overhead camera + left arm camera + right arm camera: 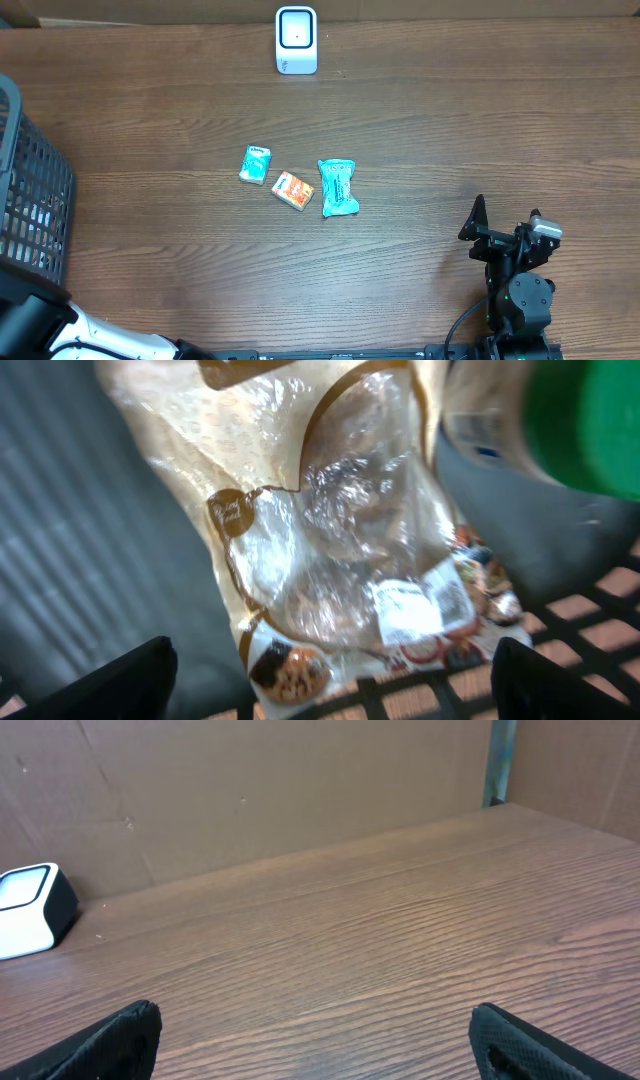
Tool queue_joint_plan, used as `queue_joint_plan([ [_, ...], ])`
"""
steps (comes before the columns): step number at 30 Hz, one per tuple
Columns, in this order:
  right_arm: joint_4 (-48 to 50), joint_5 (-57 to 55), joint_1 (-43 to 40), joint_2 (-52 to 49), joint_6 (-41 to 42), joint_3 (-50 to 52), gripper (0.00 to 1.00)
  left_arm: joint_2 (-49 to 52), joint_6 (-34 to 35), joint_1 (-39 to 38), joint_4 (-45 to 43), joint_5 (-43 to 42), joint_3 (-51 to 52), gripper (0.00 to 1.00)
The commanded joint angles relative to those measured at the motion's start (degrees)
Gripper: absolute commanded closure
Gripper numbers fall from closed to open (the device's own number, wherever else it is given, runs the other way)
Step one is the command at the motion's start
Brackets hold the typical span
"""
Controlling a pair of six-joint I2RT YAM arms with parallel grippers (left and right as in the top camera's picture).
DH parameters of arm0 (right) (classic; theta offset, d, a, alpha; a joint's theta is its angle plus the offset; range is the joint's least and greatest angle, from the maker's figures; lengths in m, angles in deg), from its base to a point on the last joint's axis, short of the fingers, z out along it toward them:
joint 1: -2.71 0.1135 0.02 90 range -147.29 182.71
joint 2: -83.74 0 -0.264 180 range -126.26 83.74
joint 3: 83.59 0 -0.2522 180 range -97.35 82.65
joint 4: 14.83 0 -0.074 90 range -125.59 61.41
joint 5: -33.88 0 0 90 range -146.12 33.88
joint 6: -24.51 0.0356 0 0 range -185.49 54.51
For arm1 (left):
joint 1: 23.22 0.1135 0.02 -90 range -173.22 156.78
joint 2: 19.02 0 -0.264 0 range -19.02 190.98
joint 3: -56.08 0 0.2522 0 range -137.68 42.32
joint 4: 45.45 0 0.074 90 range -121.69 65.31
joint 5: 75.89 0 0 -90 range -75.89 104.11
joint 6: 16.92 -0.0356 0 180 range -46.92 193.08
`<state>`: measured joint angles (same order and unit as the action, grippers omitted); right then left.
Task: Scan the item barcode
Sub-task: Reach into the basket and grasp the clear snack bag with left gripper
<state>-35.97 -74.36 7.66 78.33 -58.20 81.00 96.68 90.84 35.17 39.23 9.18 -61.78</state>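
My left gripper next needs to hold the snack bag by its clear middle (342, 542), which leaves the white printed label (420, 605) uncovered so that the barcode can be scanned.
In the left wrist view a clear, gold-trimmed snack bag (330, 530) lies inside the basket, with a white printed label (420, 605) near its lower end. My left gripper (335, 685) hovers just short of the bag's lower edge, jaws open wide, nothing between them. The white scanner (296, 40) stands upright at the table's far edge and also shows as the scanner (30, 910) at the left of the right wrist view. My right gripper (500, 235) is open over bare wood at the near right, its fingers (120, 1040) apart and empty.
A dark mesh basket (30, 190) stands at the table's left edge. Its grid floor (590, 610) and a green item (585, 420) show beside the bag. A teal-white pack (255, 164), an orange pack (293, 190) and a teal pouch (338, 187) lie mid-table.
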Motion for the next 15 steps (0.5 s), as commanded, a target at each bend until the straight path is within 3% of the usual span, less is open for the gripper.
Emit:
queue_joint_plan([
  [1, 0.17, -0.13, -0.15, 0.13, 0.13, -0.57, 0.00, 3.65, -2.58, 0.02, -0.50, 0.44, 0.48, 0.10],
  [7, 0.17, -0.13, -0.15, 0.13, 0.11, -0.57, 0.00, 8.17, -2.56, -1.22, -2.25, 1.16, 0.50, 0.16],
  [15, 0.17, -0.13, -0.15, 0.13, 0.13, -0.57, 0.00, 10.54, 0.07, -4.94, -7.15, 3.41, 0.50, 0.15],
])
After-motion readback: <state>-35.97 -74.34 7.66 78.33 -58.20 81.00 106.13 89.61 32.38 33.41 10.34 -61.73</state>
